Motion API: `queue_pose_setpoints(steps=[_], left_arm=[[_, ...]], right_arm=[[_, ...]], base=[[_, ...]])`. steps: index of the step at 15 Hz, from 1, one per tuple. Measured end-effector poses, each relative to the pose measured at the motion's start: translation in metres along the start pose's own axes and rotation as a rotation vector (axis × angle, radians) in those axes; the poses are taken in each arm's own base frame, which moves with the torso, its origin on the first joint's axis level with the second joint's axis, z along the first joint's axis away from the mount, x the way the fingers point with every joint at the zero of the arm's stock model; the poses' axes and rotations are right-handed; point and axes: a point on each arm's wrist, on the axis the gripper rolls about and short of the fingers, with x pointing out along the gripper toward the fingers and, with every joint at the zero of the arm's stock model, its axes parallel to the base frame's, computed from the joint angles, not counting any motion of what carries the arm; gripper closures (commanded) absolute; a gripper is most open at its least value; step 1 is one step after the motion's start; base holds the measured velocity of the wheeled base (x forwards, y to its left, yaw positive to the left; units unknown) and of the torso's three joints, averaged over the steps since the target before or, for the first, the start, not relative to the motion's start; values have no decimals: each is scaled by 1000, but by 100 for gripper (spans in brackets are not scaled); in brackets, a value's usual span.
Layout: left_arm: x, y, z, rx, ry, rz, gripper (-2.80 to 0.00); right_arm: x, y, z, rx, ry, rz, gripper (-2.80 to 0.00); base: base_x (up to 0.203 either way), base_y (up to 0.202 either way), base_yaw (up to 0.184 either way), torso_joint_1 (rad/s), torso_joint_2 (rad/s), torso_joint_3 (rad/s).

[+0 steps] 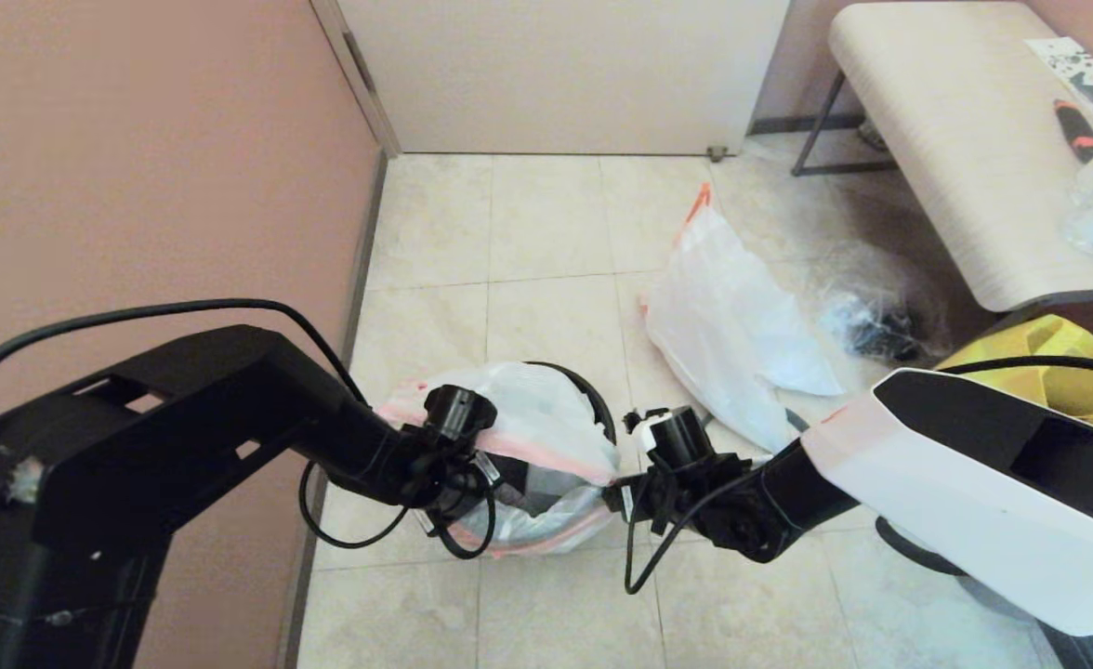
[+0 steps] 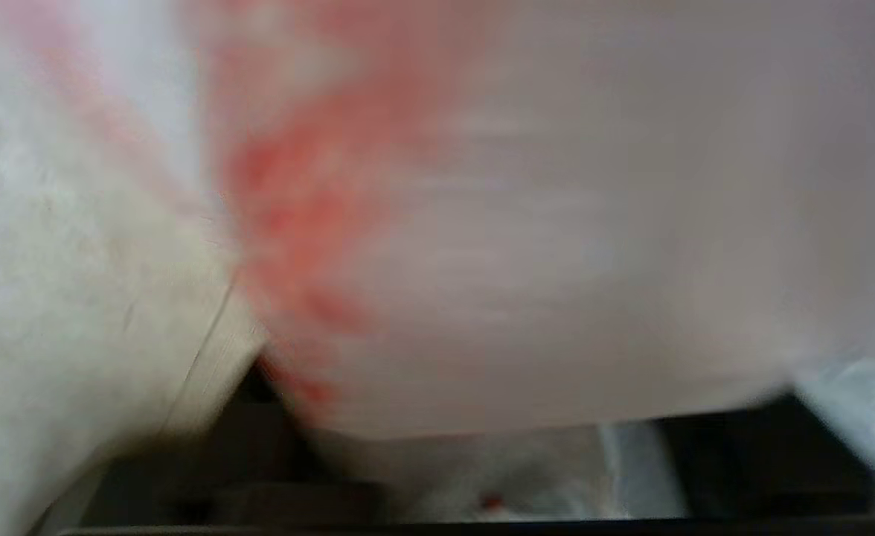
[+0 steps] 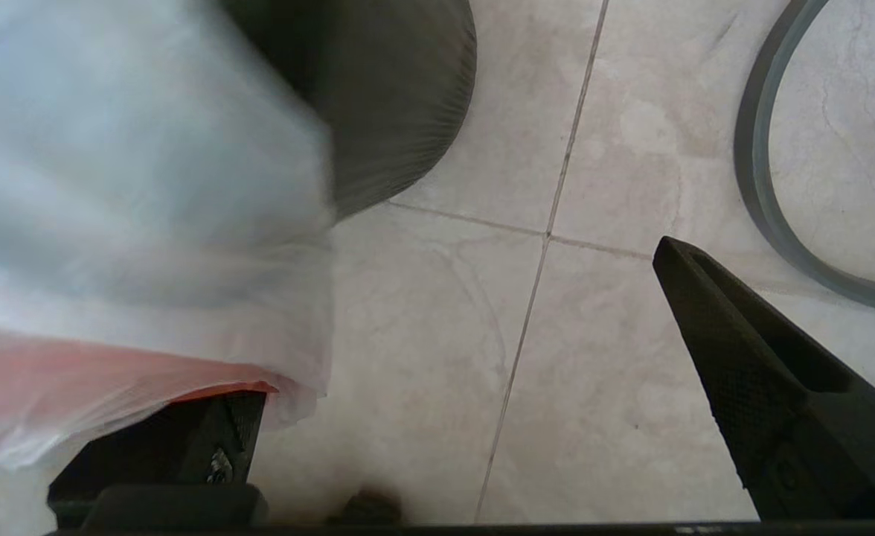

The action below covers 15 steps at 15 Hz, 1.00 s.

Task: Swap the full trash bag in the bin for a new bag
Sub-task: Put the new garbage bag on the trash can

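Observation:
My right gripper will next pull the new bag open over the bin's opening, so it will grab the bag by its pinkish-orange edge (image 1: 590, 478).
The bin (image 1: 599, 407) stands on the tiled floor between my two arms. The new bag (image 1: 546, 409), white with pinkish-orange edges, is draped over its mouth, with a dark opening showing in the middle. My left gripper (image 1: 466, 485) is at the bin's left side, and bag plastic (image 2: 482, 223) fills the left wrist view. My right gripper (image 3: 456, 320) is open at the bin's right side; the bag's edge (image 3: 147, 357) lies over one finger (image 3: 184, 439), with only floor between the two fingers. The full trash bag (image 1: 723, 325) lies on the floor behind, orange handle up.
A loose grey ring (image 3: 761, 171) lies on the tiles right of the bin. A dark ribbed rounded object (image 3: 400, 97) shows behind the bag. A clear film bag (image 1: 872, 321), a yellow bag (image 1: 1048, 358) and a bench (image 1: 955, 139) are at the right; a wall (image 1: 138, 167) stands at the left.

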Motion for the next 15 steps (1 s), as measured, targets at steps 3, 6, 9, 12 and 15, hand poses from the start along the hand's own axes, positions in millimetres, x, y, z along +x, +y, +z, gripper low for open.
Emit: queue_pose_setpoints(steps=[3, 6, 9, 12, 15], left_arm=[[-7, -8, 18, -22, -56, -55, 0], [-15, -8, 33, -46, -130, -48, 0], [-20, 0, 40, -74, -164, -59, 0], [-17, 5, 39, -74, -160, -50, 0], [-12, 6, 38, -72, -154, -43, 0]], right_arm=[[-9, 0, -3, -8, 10, -1, -280], [-16, 3, -1, -14, 4, 7, -280], [-21, 16, -3, -37, -3, 5, -280], [-18, 22, -9, -53, 6, -3, -280], [-18, 25, -10, -52, 5, 23, -280]], base=[[0, 0, 0, 0, 0, 0], [0, 0, 0, 0, 0, 0], [0, 0, 0, 0, 0, 0], [0, 0, 0, 0, 0, 0], [0, 0, 0, 0, 0, 0]])
